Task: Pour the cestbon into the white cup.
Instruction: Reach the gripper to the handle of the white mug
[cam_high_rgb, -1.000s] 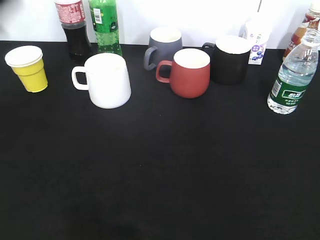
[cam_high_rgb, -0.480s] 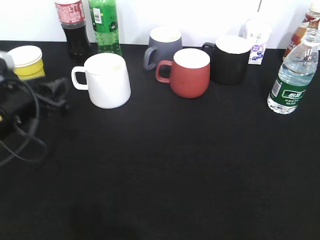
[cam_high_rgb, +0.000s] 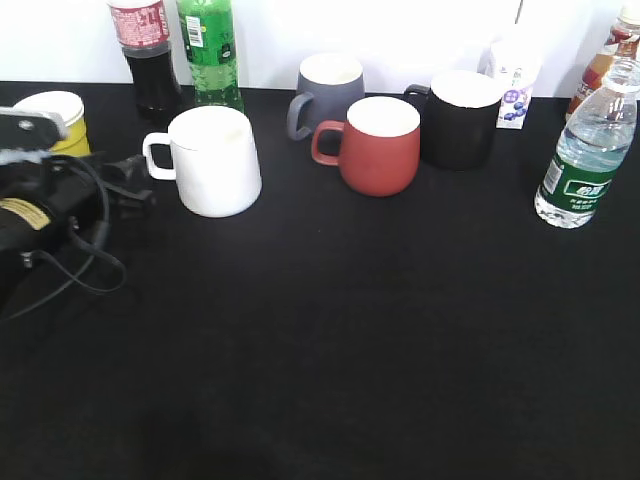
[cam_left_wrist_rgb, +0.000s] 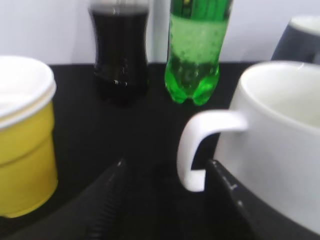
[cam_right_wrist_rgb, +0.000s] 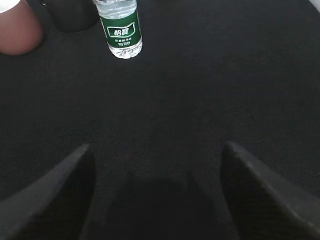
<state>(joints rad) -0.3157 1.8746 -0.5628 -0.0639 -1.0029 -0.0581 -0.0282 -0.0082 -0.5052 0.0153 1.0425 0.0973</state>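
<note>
My left gripper grabs the white cup by its narrow handle (cam_high_rgb: 152, 158) (cam_left_wrist_rgb: 188, 152) next, since the cup's round body is wider than the gap between my fingers.
The cestbon (cam_high_rgb: 588, 150), a clear bottle with a dark green label, stands upright at the right of the exterior view; it also shows in the right wrist view (cam_right_wrist_rgb: 120, 29), far ahead. The white cup (cam_high_rgb: 214, 160) stands at back left, handle pointing left. My left gripper (cam_high_rgb: 133, 180) is open, low over the table, just left of the cup's handle. In the left wrist view the handle (cam_left_wrist_rgb: 197, 150) lies between the open fingers (cam_left_wrist_rgb: 167, 172), close to the right one. My right gripper (cam_right_wrist_rgb: 156, 155) is open and empty above bare cloth; it does not show in the exterior view.
A yellow paper cup (cam_high_rgb: 60, 118) stands behind my left arm. A cola bottle (cam_high_rgb: 148, 55) and a green soda bottle (cam_high_rgb: 210, 50) stand at the back. Grey (cam_high_rgb: 328, 90), red (cam_high_rgb: 380, 145) and black (cam_high_rgb: 460, 118) mugs stand mid-back, with a small carton (cam_high_rgb: 514, 80).
My left arm has come into the exterior view from the left and moved right, toward the white cup's handle. The cups and bottles have not moved.
</note>
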